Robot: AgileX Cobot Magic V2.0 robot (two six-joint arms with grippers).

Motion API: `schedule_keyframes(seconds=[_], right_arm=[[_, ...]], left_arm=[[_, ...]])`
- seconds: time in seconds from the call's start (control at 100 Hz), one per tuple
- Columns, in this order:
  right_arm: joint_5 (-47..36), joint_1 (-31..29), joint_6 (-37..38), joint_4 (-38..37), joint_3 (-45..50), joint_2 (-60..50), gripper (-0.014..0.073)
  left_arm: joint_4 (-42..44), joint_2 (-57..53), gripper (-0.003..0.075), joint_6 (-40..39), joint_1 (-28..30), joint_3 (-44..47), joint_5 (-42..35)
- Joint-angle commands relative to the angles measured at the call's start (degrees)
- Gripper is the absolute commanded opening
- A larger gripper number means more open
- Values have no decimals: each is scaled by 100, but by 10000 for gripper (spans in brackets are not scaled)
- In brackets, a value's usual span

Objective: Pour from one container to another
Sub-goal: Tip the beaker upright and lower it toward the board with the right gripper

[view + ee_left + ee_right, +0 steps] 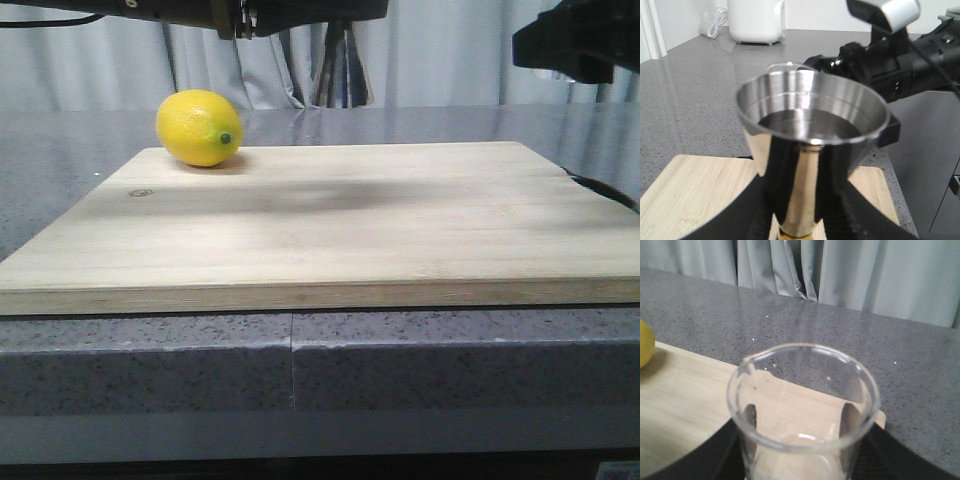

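The glass beaker's base [552, 75] still hangs above the wooden board in the front view, so my right gripper should keep holding the beaker for now and lower it about 8 cm first, then let go.
My left gripper [801, 220] is shut on the narrow waist of the steel jigger [810, 125], holding it upright above the wooden board [690, 190]. The upper cup seems to hold a level of liquid. Just behind the jigger's rim shows the clear rim of the glass beaker [787, 65], with the right arm [900, 65] beyond it. In the right wrist view the beaker [802, 405] stands upright between the fingers of my right gripper [800, 462], which is shut on it. The lower ends of both vessels show below the top edge of the front view.
A lemon [199, 127] lies at the board's [330, 220] far left corner. The board rests on a grey speckled counter [450, 360]. A white appliance [757, 20] stands on the counter. Grey curtains hang behind.
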Motion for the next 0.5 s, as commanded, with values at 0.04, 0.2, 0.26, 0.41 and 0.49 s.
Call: schedule_keyframes(seconds=[0.04, 0.2, 0.26, 0.41, 0.49], right_arm=[[-1152, -41, 24, 102, -128, 335, 273], [-1701, -41, 24, 155, -170, 838, 273], [-1659, -41, 13, 177, -276, 1011, 273], [-1460, -41, 14, 176, -658, 1390, 273], [-1460, -60, 14, 176, -803, 1610, 273]], left_arm=[[-462, -260, 187, -32, -44, -140, 601], [-462, -260, 187, -32, -44, -140, 601], [-462, -260, 187, -32, -44, -140, 601], [-462, -260, 187, -32, -44, -140, 601], [-462, -260, 187, -32, -44, -140, 601]])
